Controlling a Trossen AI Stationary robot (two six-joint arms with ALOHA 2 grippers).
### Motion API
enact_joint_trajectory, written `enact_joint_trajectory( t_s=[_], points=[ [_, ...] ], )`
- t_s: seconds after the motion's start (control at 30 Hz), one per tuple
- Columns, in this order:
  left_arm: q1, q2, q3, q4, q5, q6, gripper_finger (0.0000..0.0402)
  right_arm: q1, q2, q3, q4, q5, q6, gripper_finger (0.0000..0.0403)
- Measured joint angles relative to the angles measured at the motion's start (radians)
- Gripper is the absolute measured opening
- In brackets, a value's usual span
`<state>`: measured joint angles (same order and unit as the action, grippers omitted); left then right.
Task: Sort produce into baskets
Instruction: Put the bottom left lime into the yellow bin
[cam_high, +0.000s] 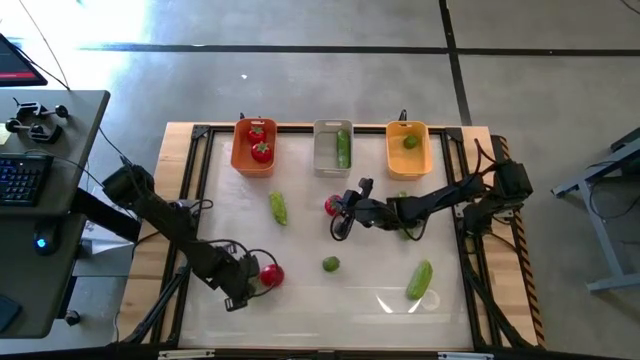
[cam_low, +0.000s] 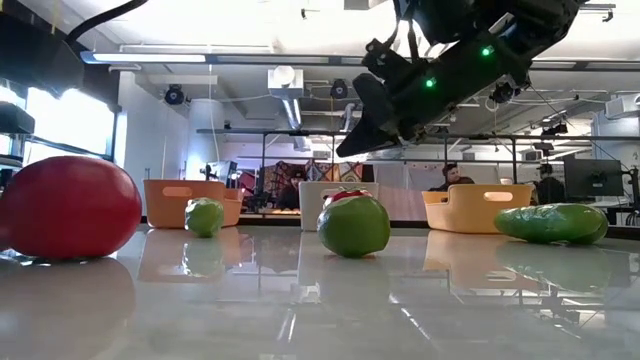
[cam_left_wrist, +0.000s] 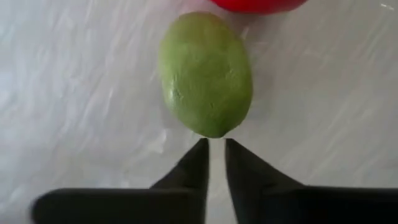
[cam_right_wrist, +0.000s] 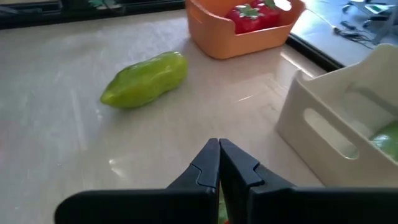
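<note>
My left gripper needs to reopen next, as it is closed short of the lime (cam_left_wrist: 207, 74). Then it will go across toward the lime to grab the lime's middle.
My left gripper (cam_high: 243, 287) points down at the table's near left, its fingers (cam_left_wrist: 215, 144) slightly parted with nothing between them. A lime (cam_left_wrist: 206, 73) lies on the table just past the fingertips. A tomato (cam_high: 271, 275) lies right behind the lime. My right gripper (cam_high: 338, 228) hangs shut over the table's middle (cam_right_wrist: 219, 144), clear of the top, beside another tomato (cam_high: 333, 206). At the far edge stand the orange-red basket (cam_high: 254, 165) with two tomatoes, the pale grey basket (cam_high: 325, 150) with a cucumber and the yellow-orange basket (cam_high: 400, 160) with a lime. My left gripper's slightly parted fingertips (cam_left_wrist: 200, 149) stand right at the lime's end (cam_left_wrist: 214, 132), coming from above. The lime rests on the table. I cannot tell whether the tips touch it.
Loose on the table lie a green pepper (cam_high: 277, 208) left of centre, a lime (cam_high: 330, 264) near the middle and a cucumber (cam_high: 419, 280) at the near right. More green produce (cam_high: 410, 232) lies under the right arm. A desk with a keyboard (cam_high: 20, 180) stands left of the table.
</note>
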<state>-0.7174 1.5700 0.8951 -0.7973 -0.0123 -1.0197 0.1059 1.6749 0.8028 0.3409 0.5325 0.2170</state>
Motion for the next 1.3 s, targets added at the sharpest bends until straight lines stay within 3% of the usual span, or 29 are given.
enact_joint_trajectory(
  t_s=[0.1,0.2,0.57,0.73,0.9,1.3],
  points=[
    [0.0,0.0,0.0,-0.002,-0.019,-0.001,0.0005,0.0,0.0,0.0,0.0,-0.008,-0.001,0.0],
    [0.0,0.0,0.0,-0.012,-0.022,-0.016,0.0025,0.0,0.0,0.0,-0.001,-0.007,-0.001,0.0],
    [0.0,0.0,0.0,-0.015,0.025,-0.077,0.0182,0.0,0.0,0.0,-0.001,-0.012,-0.001,0.0],
    [0.007,0.0,0.0,-0.018,-0.052,-0.095,0.023,0.0,0.0,0.0,-0.001,-0.014,-0.001,0.0],
    [0.033,0.0,0.0,-0.017,-0.109,-0.092,0.0241,0.0,0.0,0.0,-0.001,-0.017,-0.001,0.0],
    [0.073,0.0,0.0,0.011,-0.128,-0.08,0.0241,0.0,0.0,0.0,-0.001,-0.017,-0.001,0.0]
  ],
)
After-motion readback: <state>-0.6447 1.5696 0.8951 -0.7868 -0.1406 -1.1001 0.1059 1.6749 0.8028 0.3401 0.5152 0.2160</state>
